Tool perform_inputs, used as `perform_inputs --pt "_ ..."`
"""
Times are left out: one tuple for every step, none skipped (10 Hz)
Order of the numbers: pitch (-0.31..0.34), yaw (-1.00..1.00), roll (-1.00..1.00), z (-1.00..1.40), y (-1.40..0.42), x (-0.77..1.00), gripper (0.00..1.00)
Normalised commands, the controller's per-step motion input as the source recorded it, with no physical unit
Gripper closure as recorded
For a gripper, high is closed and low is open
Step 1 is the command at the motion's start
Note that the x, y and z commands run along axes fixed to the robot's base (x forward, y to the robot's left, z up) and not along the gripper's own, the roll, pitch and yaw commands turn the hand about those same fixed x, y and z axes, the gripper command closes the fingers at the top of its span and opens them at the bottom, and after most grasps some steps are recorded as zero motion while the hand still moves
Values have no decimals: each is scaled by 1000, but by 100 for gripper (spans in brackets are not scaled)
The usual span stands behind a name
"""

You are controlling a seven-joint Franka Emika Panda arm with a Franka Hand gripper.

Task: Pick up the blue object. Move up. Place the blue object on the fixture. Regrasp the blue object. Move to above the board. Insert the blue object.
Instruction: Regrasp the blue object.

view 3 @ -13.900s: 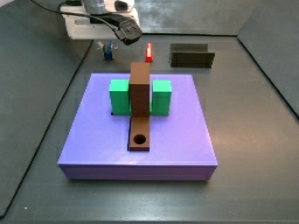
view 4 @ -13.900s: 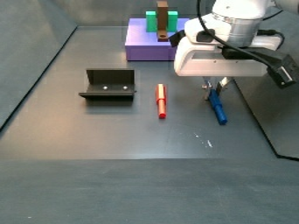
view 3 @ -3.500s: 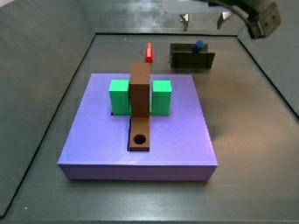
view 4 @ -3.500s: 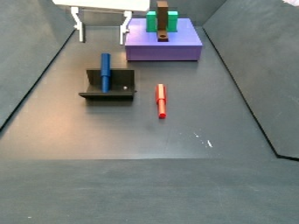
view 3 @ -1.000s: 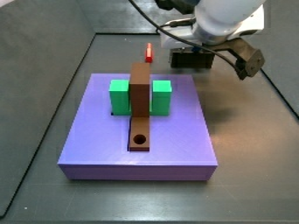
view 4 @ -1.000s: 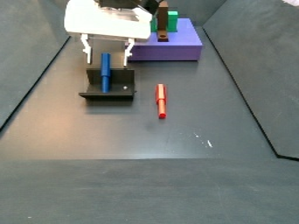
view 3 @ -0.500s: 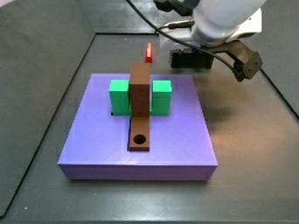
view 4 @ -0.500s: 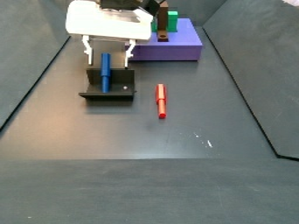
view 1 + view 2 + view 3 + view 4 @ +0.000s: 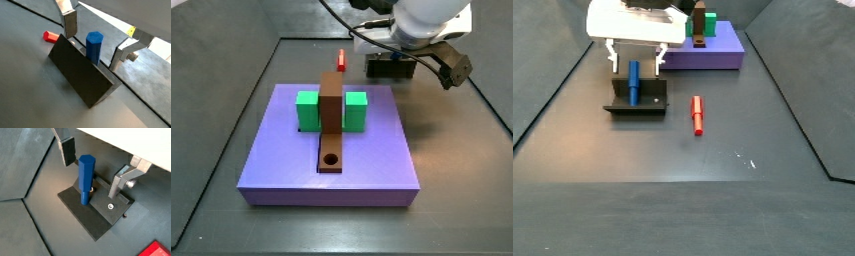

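Note:
The blue object has to come out of the dark fixture and go into the board, so next my gripper will grip the blue object by its upper end (image 9: 95, 38).
The blue object (image 9: 633, 82) leans upright in the trough of the fixture (image 9: 636, 104), a dark bracket on the floor. My gripper (image 9: 635, 62) is open and straddles the blue object, one finger (image 9: 613, 58) on each side, with gaps to both. In both wrist views the blue object (image 9: 94, 46) (image 9: 85, 175) stands between the silver fingers (image 9: 70, 22) (image 9: 123, 178), untouched, above the fixture (image 9: 79, 76) (image 9: 93, 215). The board (image 9: 331, 160) is a lavender slab carrying a brown bar (image 9: 331, 115) with a round hole. In that side view the gripper (image 9: 416, 62) covers the blue object.
A red peg (image 9: 698, 115) lies on the floor right of the fixture, and shows in a wrist view (image 9: 50, 36). Two green blocks (image 9: 307, 110) (image 9: 356, 110) flank the brown bar. The board (image 9: 700, 52) sits just behind the gripper. Grey walls enclose the floor.
The blue object stayed in the fixture, and the gripper stayed straddling it. Over the last second nothing visibly moved.

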Motion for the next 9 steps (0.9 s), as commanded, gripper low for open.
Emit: perform_inputs --pt "0 0 6 0 0 0 0" --pt "0 0 83 -11 0 0 0" --pt "0 0 69 0 9 0 0" --pt "0 0 34 0 0 0 0" --pt "0 0 23 0 0 0 0" --pt "0 0 0 -17 0 0 0" --pt "0 0 0 -160 6 0 0" --pt "86 -6 0 -14 37 17 0" --pt "54 0 0 0 26 17 0"
